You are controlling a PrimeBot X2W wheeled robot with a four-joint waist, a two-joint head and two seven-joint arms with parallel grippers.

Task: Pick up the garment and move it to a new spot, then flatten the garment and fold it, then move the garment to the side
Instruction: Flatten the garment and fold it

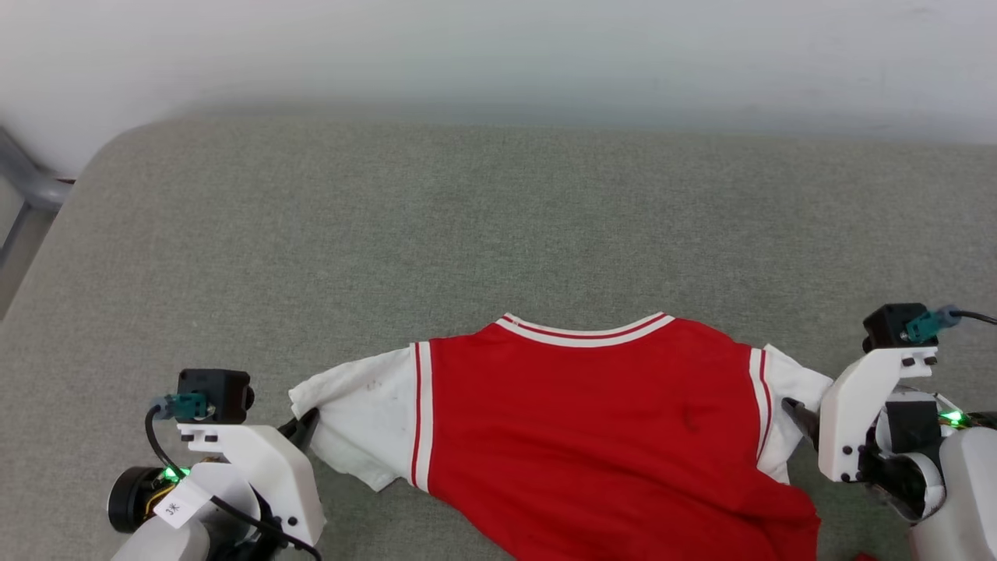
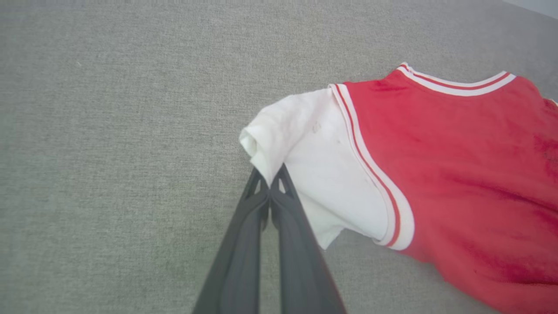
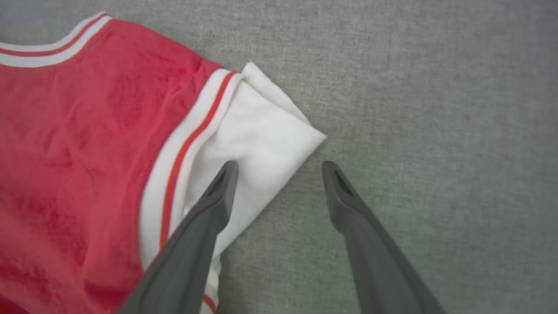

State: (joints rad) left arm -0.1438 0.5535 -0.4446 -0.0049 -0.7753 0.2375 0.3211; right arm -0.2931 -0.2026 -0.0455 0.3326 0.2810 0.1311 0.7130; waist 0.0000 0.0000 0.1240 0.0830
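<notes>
My right gripper next needs to grab the white sleeve by its loose outer hem point(image 1: 815, 403), since the red body point(image 1: 598, 421) lies flat and wide on the cloth.
The garment point(image 1: 584, 421) lies spread on the grey cloth surface with its plain red side up, collar away from me; no lettering shows. My left gripper point(image 1: 308, 425) is shut on the outer edge of the garment's white left sleeve point(image 2: 305, 165), and the cloth is pinched between the fingertips point(image 2: 270, 179). My right gripper point(image 3: 279, 168) is open at the white right sleeve point(image 3: 261, 139). One finger point(image 3: 218, 192) is over the sleeve and the other point(image 3: 344, 196) is over bare surface. The garment's lower hem runs out of the head view.
The grey padded surface point(image 1: 498, 218) stretches far behind and to both sides of the garment, ending at a pale wall point(image 1: 498, 47). Its rounded corner and a grey metal bar point(image 1: 31, 187) are at the far left.
</notes>
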